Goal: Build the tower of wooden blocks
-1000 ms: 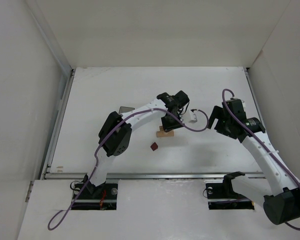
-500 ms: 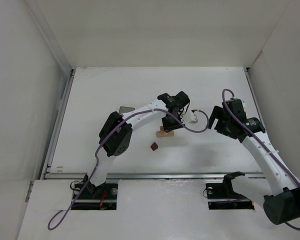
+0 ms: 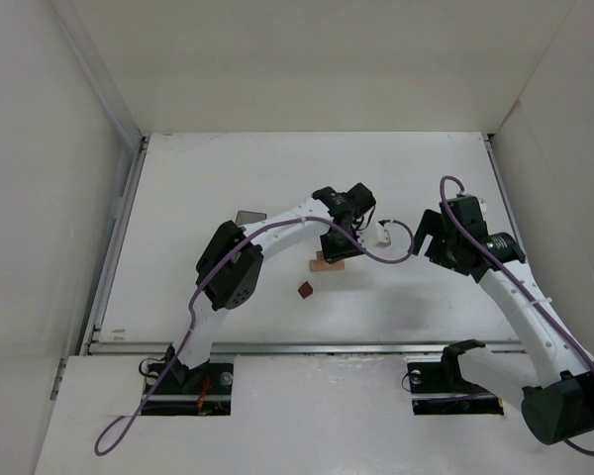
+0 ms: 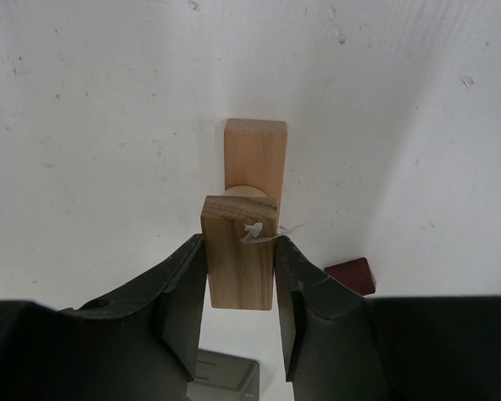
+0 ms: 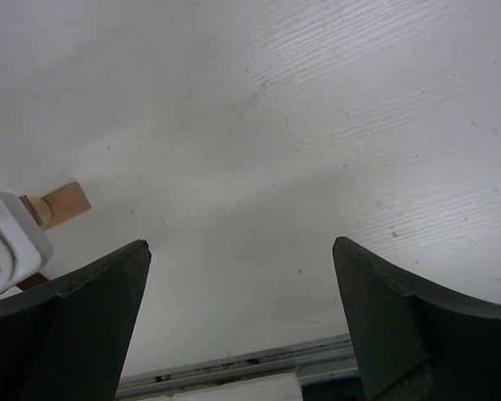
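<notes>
I should open my left gripper, because the block is in line over the plank with its end over the rounded piece, and it would stay on the rounded piece.
My left gripper is shut on a small tan wooden block and holds it flat over a pale tan plank lying on the table. A rounded tan piece shows between block and plank. The dark red-brown cube lies just right of my fingers. In the top view the left gripper hangs over the plank, with the cube nearer and to the left. My right gripper is open and empty to the right; in its wrist view a tan piece and the left arm's white camera housing show at the left.
A dark grey bin lies by the left arm, behind the plank, and shows under my left fingers. White walls enclose the table on three sides. A metal rail runs along the near edge.
</notes>
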